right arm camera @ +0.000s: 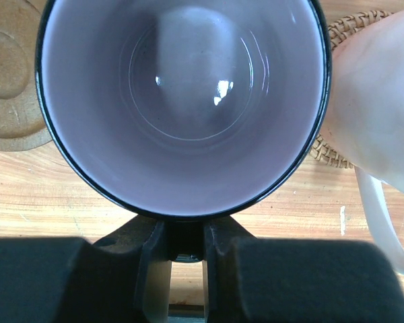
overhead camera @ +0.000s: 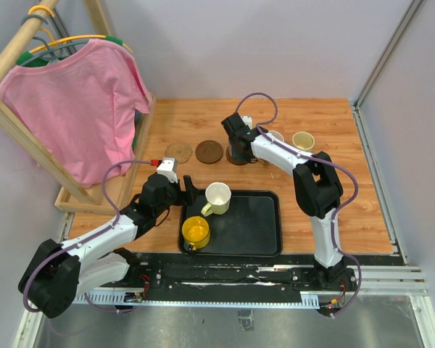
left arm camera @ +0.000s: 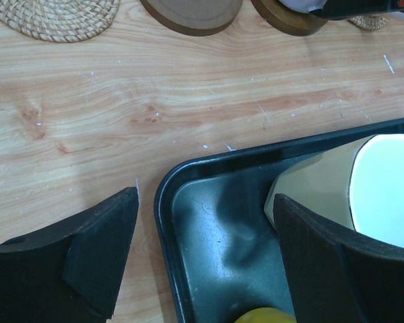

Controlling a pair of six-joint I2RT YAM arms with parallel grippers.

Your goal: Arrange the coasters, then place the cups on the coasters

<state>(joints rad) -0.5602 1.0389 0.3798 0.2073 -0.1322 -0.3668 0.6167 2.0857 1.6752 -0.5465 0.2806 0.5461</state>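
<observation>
The greyish purple cup (right arm camera: 182,101) is upright and low over the dark brown coaster, so it is time for my right gripper to open and let it go.
My right gripper (overhead camera: 238,147) (right arm camera: 182,232) is shut on the handle of the greyish purple cup (right arm camera: 182,101), which is over a dark brown coaster (overhead camera: 237,159); I cannot tell whether it touches. Left of it lie another brown coaster (overhead camera: 209,151) (right arm camera: 7,74) and a tan woven coaster (overhead camera: 179,152) (left arm camera: 54,13). Right of it, the pale pink cup (overhead camera: 275,137) (right arm camera: 384,101) stands on a woven coaster (right arm camera: 330,151), with the pale yellow-cream cup (overhead camera: 303,141) beyond. My left gripper (overhead camera: 185,193) (left arm camera: 202,249) is open over the tray's left rim, beside the cream-white cup (overhead camera: 217,197) (left arm camera: 367,185). The bright yellow cup (overhead camera: 196,232) (left arm camera: 266,316) sits nearer.
The black tray (overhead camera: 264,239) (left arm camera: 165,202) lies at the table's near middle. A wooden rack with a pink shirt (overhead camera: 80,101) stands at the left. Grey walls close the back and right.
</observation>
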